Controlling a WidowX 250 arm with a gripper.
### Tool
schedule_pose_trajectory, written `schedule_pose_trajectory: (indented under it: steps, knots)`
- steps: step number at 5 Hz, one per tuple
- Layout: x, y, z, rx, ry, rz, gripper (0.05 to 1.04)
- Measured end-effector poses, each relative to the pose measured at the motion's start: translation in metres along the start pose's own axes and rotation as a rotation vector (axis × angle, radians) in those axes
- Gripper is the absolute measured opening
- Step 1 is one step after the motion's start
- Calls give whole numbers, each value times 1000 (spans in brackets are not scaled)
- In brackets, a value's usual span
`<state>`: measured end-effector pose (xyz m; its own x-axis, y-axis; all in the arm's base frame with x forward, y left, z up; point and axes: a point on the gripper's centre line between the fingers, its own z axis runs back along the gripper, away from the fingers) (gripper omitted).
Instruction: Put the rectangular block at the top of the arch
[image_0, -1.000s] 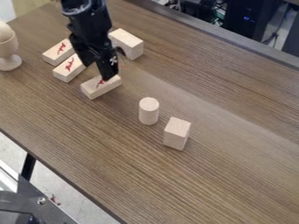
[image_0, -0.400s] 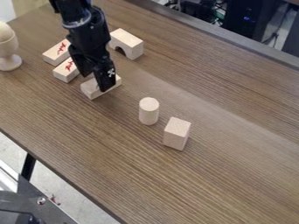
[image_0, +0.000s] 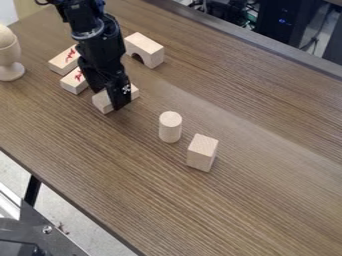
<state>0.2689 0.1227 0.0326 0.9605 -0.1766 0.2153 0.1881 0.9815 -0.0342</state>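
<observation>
The gripper grabs the pale rectangular block's middle next, to set it on top of the arch (image_0: 145, 49).
The black gripper (image_0: 109, 98) hangs low over a rectangular wooden block (image_0: 102, 101) left of the table's centre. Its fingers are apart, one at the block's front side and the other towards its back left, hiding the block's middle. Both ends of the block show, and it lies flat on the table. Behind and to the right stands the wooden arch (image_0: 145, 49), upright with its opening facing down.
Two more flat blocks with red marks, one farther back (image_0: 65, 60) and one nearer (image_0: 74, 81), lie left of the gripper. A wooden cylinder (image_0: 170, 127) and an upright block (image_0: 202, 152) stand front right. A wooden cup shape (image_0: 10, 55) is at the left edge.
The gripper has come down and slightly towards the camera, over the rectangular block. More of the arch and its opening is now uncovered. The blocks have not moved.
</observation>
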Motion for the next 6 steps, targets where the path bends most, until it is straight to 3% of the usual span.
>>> schedule_pose_trajectory:
  steps: [1,2,3,4,5,6]
  knots:
    - [0,3,0,12,-9,8,661]
    - [-2,4,-1,24,-7,15,502]
    - [-3,3,-1,27,8,24,501]
    - [-5,-2,0,9,52,125,501]
    - [-2,-10,4,-58,50,284,501]
    - [7,-17,17,-99,6,273,501]
